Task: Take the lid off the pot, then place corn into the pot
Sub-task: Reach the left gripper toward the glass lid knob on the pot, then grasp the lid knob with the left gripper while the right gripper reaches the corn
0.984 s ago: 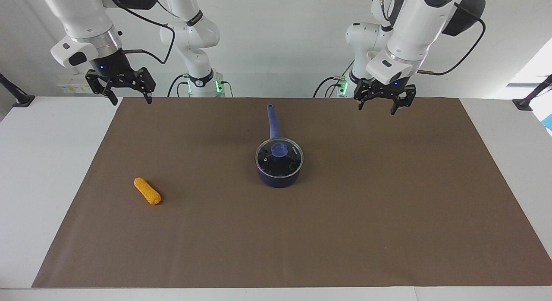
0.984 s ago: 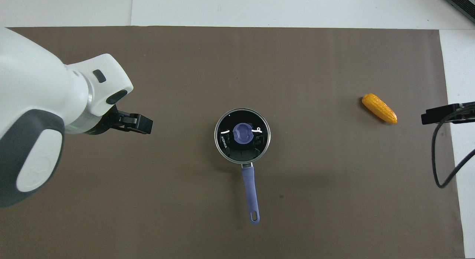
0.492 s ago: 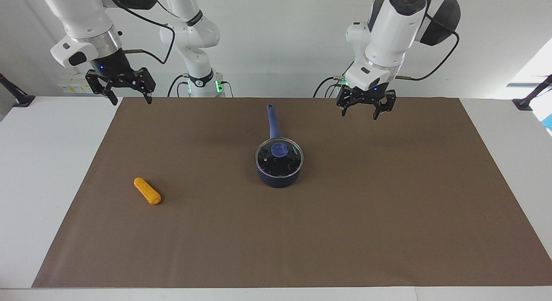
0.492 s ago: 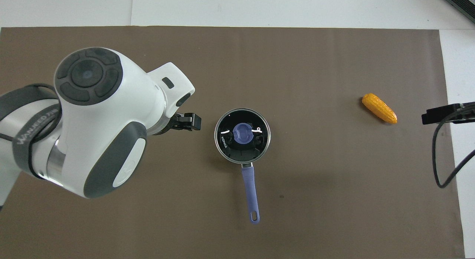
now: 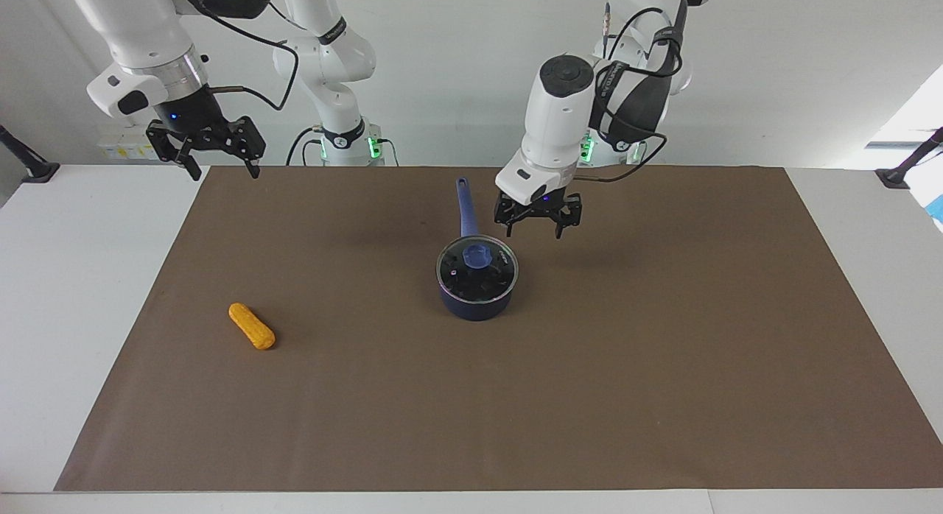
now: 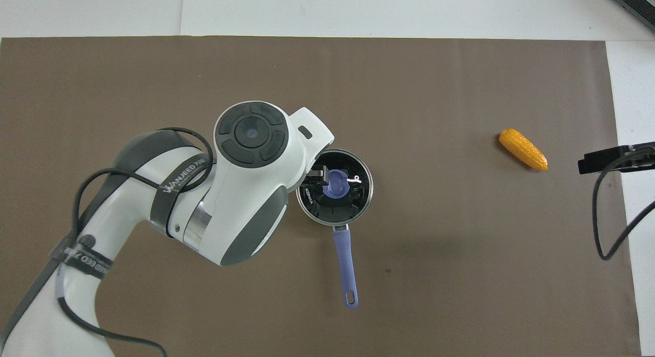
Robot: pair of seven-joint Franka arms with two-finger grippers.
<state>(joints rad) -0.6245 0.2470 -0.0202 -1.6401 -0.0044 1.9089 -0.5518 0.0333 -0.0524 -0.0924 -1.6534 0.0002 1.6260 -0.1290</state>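
The lid spreads wide and flat across the pot, so my left gripper needs to pick it up next by the narrow blue knob that stands up.
The pot stands mid-mat with the lid on it, its blue knob up and its long handle pointing toward the robots. It also shows in the overhead view with the lid. My left gripper is open and empty, in the air just beside the pot's rim toward the left arm's end, above lid height and clear of the knob. The corn lies on the mat toward the right arm's end. My right gripper is open and waits over the mat's side edge.
A brown mat covers most of the white table. In the overhead view the left arm's wrist hides the mat beside the pot. A dark object sits at the table's corner farthest from the robots.
My left arm has swung in from its end of the table and come down, bringing its open gripper next to the pot. The right arm, pot, lid and corn have not moved.
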